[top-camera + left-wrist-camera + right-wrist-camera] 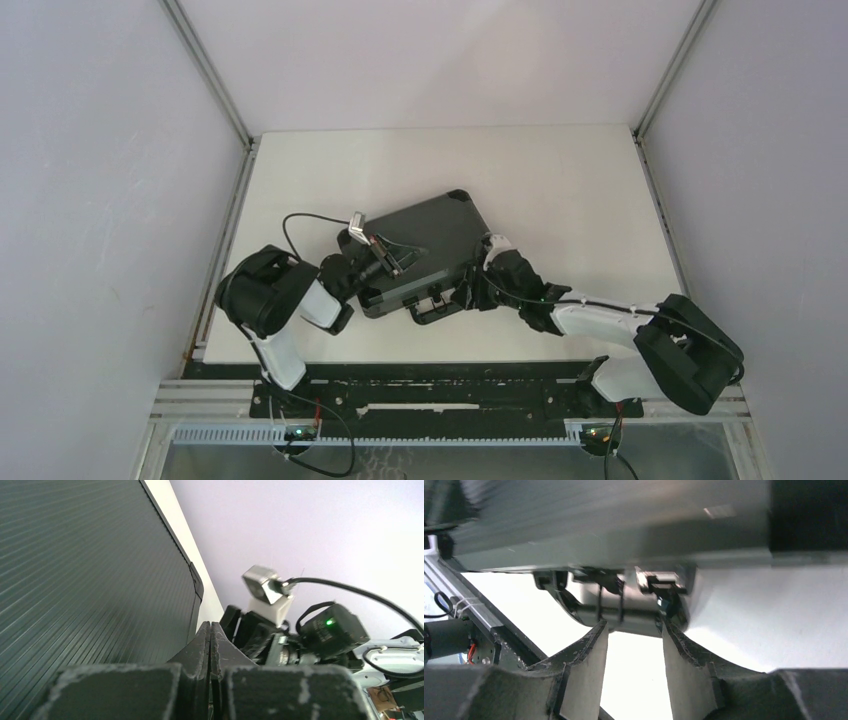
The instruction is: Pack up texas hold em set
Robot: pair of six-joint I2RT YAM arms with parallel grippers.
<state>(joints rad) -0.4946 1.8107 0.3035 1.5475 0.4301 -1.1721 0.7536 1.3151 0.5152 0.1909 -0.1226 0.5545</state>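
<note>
I would leave the black briefcase [430, 235] on the tabletop if I lifted my left gripper now. The gripper's shut fingers only rest over the briefcase's flat ribbed lid [438, 234].
The black briefcase [430, 235] lies shut on the table, so chips, card decks and buttons are hidden. My left gripper [400, 258] is shut and empty, and its tips are over the middle of the ribbed lid [90, 570]; the tips also show in the left wrist view [210, 629]. My right gripper [468, 290] is open at the case's near edge. In the right wrist view the gripper [634, 630] has its fingertips right at the case's handle [624, 612], under the case's front wall [614, 525]. I cannot tell whether they touch it.
The white table [560, 190] stretches behind and to the right of the case. Grey walls and metal posts [205, 70] enclose it. A black rail [420, 372] runs along the near edge. The right arm's wrist camera [265, 587] shows in the left wrist view.
</note>
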